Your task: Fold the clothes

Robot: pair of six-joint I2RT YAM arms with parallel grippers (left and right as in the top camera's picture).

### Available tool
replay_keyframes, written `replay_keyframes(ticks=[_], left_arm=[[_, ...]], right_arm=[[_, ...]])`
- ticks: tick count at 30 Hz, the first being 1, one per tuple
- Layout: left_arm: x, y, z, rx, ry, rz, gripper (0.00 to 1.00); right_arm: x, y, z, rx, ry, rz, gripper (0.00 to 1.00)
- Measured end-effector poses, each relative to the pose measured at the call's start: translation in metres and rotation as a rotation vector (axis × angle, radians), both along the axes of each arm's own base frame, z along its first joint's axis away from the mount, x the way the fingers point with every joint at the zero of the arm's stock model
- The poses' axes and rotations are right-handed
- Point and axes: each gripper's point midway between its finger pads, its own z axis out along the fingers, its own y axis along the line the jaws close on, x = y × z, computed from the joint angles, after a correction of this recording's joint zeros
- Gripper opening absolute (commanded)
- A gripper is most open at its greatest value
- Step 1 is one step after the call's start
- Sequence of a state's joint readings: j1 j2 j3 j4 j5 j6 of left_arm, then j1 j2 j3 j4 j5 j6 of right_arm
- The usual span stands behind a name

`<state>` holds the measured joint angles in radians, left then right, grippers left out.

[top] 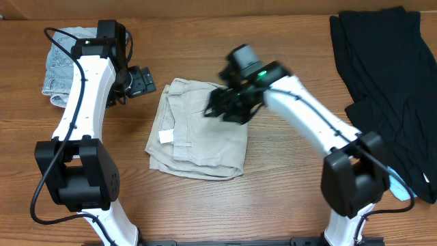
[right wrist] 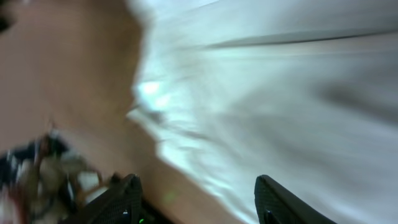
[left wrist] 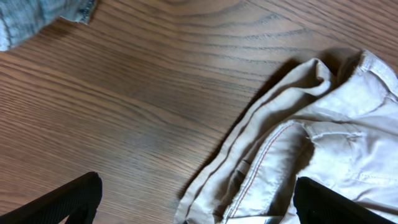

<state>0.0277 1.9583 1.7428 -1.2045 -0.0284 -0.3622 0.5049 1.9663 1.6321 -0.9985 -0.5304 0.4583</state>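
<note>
The robot's left gripper needs to lay the folded beige shorts, still folded, onto the denim shorts (top: 60, 61), so it should grab them next by their red-stitched edge (top: 171, 115).
The cream-beige shorts (top: 198, 133) lie folded at the table's middle, a white label showing at their left edge. They also show in the left wrist view (left wrist: 323, 137) and, blurred, in the right wrist view (right wrist: 280, 93). My left gripper (top: 145, 83) is open and empty just left of the shorts' top-left corner (left wrist: 193, 202). My right gripper (top: 229, 109) is open above the shorts' upper right part, holding nothing (right wrist: 196, 196). Light-blue denim shorts (top: 60, 61) lie at the far left. A large black garment (top: 389, 82) lies at the far right.
The wooden table (top: 273, 178) shows bare wood in front of and behind the beige shorts. A light-blue object (top: 403, 188) lies beside the right arm's base, under the black garment's edge. The denim also shows in the left wrist view (left wrist: 37, 18).
</note>
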Motion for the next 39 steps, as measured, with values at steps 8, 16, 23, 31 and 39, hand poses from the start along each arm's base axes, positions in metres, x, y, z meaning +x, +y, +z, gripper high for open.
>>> replay_keyframes(ticks=[8, 16, 23, 31, 39], left_arm=[[-0.002, -0.031, -0.015, -0.117, 0.000, -0.200, 1.00], [-0.012, -0.077, -0.041, -0.325, -0.046, -0.484, 1.00], [-0.026, -0.078, -0.070, -0.333, -0.023, -0.515, 1.00], [-0.025, -0.073, -0.094, -0.278, -0.048, -0.523, 1.00], [-0.028, -0.074, -0.105, -0.254, -0.044, -0.515, 1.00]], right_arm=[[0.033, -0.110, -0.018, -0.181, 0.047, -0.190, 0.87], [0.051, -0.174, -0.020, -0.212, 0.038, -0.276, 0.89], [0.053, -0.183, -0.020, -0.219, 0.023, -0.269, 0.90], [0.054, -0.183, -0.020, -0.226, 0.011, -0.259, 0.93], [0.054, -0.183, -0.019, -0.228, 0.010, -0.258, 0.94]])
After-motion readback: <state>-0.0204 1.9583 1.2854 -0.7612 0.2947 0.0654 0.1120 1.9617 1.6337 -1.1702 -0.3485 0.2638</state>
